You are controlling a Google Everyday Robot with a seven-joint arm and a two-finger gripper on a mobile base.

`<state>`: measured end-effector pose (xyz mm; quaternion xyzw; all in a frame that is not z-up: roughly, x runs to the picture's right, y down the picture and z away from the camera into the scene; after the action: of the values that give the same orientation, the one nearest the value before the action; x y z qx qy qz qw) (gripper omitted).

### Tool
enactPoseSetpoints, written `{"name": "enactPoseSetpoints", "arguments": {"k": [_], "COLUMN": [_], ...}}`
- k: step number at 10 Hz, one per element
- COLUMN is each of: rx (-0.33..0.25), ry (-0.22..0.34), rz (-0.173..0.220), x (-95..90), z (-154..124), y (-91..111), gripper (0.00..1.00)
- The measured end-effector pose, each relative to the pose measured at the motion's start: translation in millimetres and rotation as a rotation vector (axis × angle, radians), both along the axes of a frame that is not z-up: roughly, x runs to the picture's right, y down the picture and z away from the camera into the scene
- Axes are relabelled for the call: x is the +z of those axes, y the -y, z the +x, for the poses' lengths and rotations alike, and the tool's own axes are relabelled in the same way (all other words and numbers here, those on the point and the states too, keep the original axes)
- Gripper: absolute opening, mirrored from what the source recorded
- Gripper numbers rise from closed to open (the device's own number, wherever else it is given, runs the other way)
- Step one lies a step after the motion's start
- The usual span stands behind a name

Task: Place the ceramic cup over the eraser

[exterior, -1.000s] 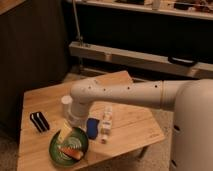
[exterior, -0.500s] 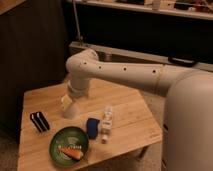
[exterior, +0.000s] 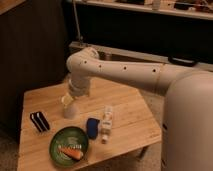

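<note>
The ceramic cup needs to cover the eraser [exterior: 39, 121], so my gripper will grab the upside-down cup around its base end [exterior: 72, 104] next.
The ceramic cup [exterior: 70, 113], small, white and without a handle, stands upside down on the left half of the wooden table [exterior: 132, 117]. My gripper [exterior: 67, 102] points down right at the cup's upturned base, open, and it hides the cup's top. The eraser [exterior: 39, 121], a flat black oblong with pale stripes, lies to the left of the cup near the table's left edge, apart from it.
A green plate [exterior: 56, 143] with an orange piece of food [exterior: 71, 152] sits at the front. A blue rounded block [exterior: 93, 127] and a small white labelled bottle [exterior: 106, 122] lie right of the cup. My white arm [exterior: 130, 72] spans the table from the right.
The arm has lifted off the table's middle and swung back. The wrist has come up over the cup. The cup and eraser have stayed put.
</note>
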<state>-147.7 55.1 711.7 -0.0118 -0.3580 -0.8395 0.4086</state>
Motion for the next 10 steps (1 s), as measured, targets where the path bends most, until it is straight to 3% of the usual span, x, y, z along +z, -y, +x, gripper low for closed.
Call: {"name": "enactPoseSetpoints", "arguments": {"k": [2,5,10], "rx": [-0.013,-0.041,-0.084], "ry": [0.01,0.029,-0.018], "rz": [0.077,0.183,0.272], "x": [4.1,28.6,63.8], "z": [-8,-38,-62], "y": [-10,-8,12], "gripper": [0.8,0.8,0.8]}}
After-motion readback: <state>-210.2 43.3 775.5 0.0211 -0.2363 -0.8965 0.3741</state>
